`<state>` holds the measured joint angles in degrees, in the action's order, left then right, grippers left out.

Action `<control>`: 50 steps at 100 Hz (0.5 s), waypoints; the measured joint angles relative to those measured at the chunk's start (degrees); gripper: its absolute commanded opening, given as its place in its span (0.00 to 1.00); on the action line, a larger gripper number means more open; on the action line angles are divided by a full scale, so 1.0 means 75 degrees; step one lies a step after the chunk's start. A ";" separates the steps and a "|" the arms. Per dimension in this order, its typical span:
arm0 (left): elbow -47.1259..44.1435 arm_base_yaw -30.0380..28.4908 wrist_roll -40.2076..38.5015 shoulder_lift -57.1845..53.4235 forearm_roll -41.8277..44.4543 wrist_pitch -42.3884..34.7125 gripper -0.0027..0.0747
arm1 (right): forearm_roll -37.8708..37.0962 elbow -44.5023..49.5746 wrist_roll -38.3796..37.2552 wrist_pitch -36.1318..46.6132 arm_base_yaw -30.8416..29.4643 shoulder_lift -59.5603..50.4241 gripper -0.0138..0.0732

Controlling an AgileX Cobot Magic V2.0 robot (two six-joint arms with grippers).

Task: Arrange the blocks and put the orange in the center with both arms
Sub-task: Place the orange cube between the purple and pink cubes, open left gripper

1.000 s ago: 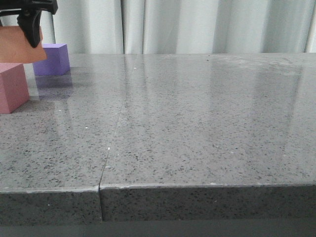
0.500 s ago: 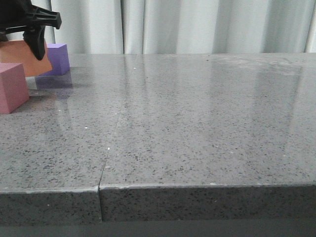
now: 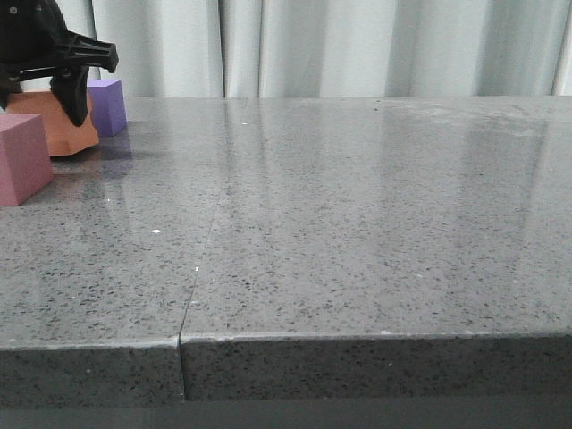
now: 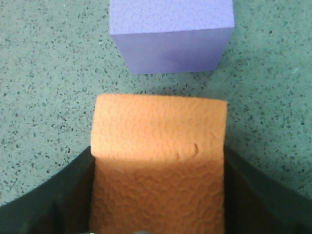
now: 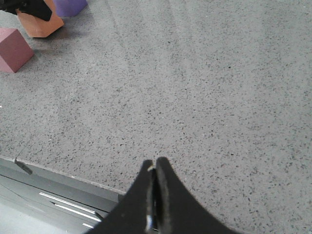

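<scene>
The orange cube's lower edge [image 3: 73,153] is low over the grey table beside the pink cube [image 3: 21,159], so my left gripper should release the orange cube now.
My left gripper [image 3: 43,105] is shut on the orange cube [image 3: 55,130] at the far left of the table. It holds the cube low, at or just above the surface; I cannot tell whether it touches. The cube sits between the pink cube [image 3: 21,159] in front and the purple cube [image 3: 108,105] behind. In the left wrist view the orange cube [image 4: 160,146] fills the gap between the black fingers [image 4: 63,195], with the purple cube [image 4: 171,34] just beyond. My right gripper [image 5: 155,165] is shut and empty, above the table's near edge.
The grey speckled table [image 3: 357,223] has a seam [image 3: 201,259] running front to back left of centre. Grey curtains hang behind it. The right wrist view shows the orange cube [image 5: 43,24], pink cube [image 5: 14,48] and purple cube [image 5: 70,6] far from that gripper.
My left gripper has come down with the orange cube, to low between the pink and purple cubes.
</scene>
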<state>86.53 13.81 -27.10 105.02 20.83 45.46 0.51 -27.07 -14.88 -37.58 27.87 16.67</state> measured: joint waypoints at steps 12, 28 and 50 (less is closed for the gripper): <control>0.0000 0.0000 0.0003 0.0000 -0.0032 -0.0010 0.58 | 0.0000 0.0000 0.0000 0.0000 0.0000 0.0000 0.08; 0.0000 0.0000 0.0003 0.0019 -0.0182 -0.0010 0.80 | 0.0000 0.0000 0.0000 0.0000 0.0000 0.0000 0.08; 0.0000 0.0000 0.0003 0.0053 -0.0233 0.0004 0.79 | 0.0000 0.0000 0.0000 0.0000 0.0000 0.0000 0.08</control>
<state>86.53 13.81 -27.08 105.42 19.08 45.49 0.51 -27.07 -14.88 -37.58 27.87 16.67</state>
